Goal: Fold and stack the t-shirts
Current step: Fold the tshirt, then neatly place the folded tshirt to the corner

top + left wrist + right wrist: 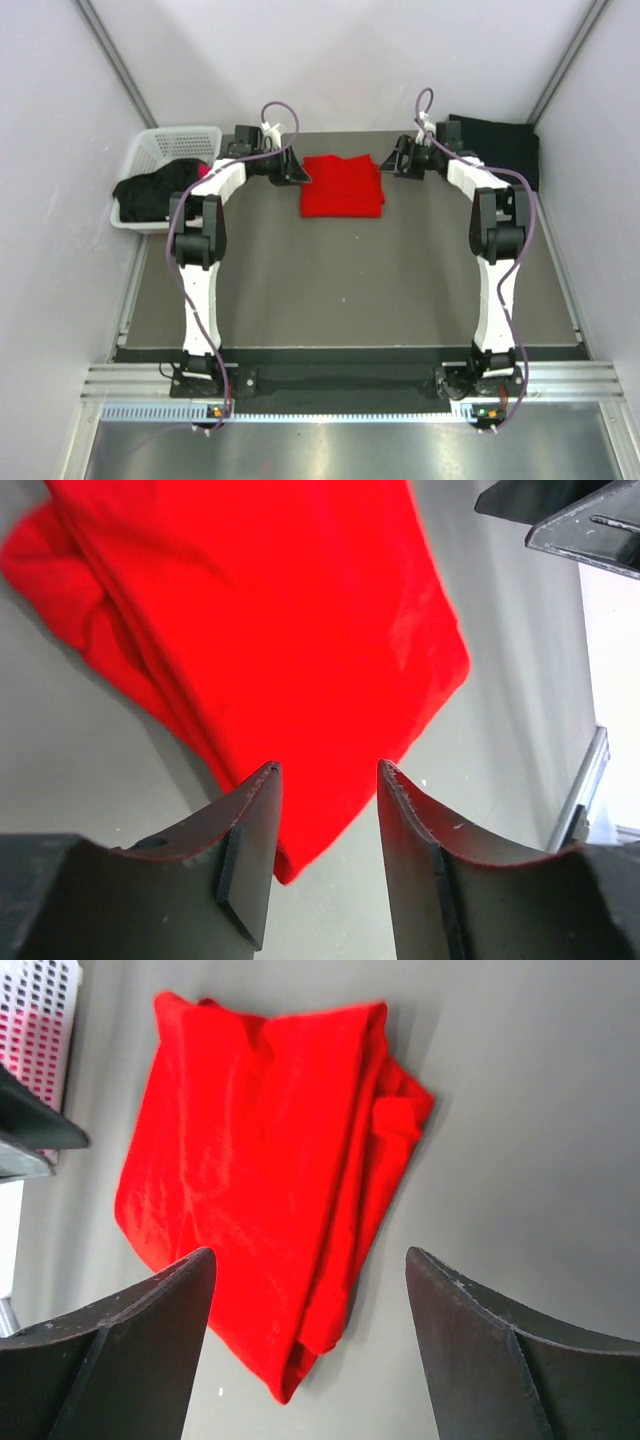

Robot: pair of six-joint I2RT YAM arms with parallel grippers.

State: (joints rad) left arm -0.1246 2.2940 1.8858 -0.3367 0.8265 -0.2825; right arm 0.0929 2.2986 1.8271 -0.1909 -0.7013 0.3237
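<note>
I should next pinch the layers of the folded red t-shirt together at its side edge facing the black t-shirt [495, 143] with my right gripper. Then the red t-shirt can be stacked there still folded.
A folded bright red t-shirt [342, 185] lies flat at the far middle of the table; it also shows in the left wrist view [260, 620] and the right wrist view [260, 1170]. My left gripper [303, 177] hovers at its left edge, open and empty [328, 770]. My right gripper [390, 163] hovers at its right edge, open wide and empty [310, 1252]. A black t-shirt [495, 143] lies folded at the far right corner. Black cloth with a bit of pink [155, 187] hangs out of the white lattice basket [165, 148].
The basket stands on the table's far left corner, also glimpsed in the right wrist view [35, 1020]. Grey walls enclose the table on three sides. The grey table surface [340, 290] stretches in front of the red shirt.
</note>
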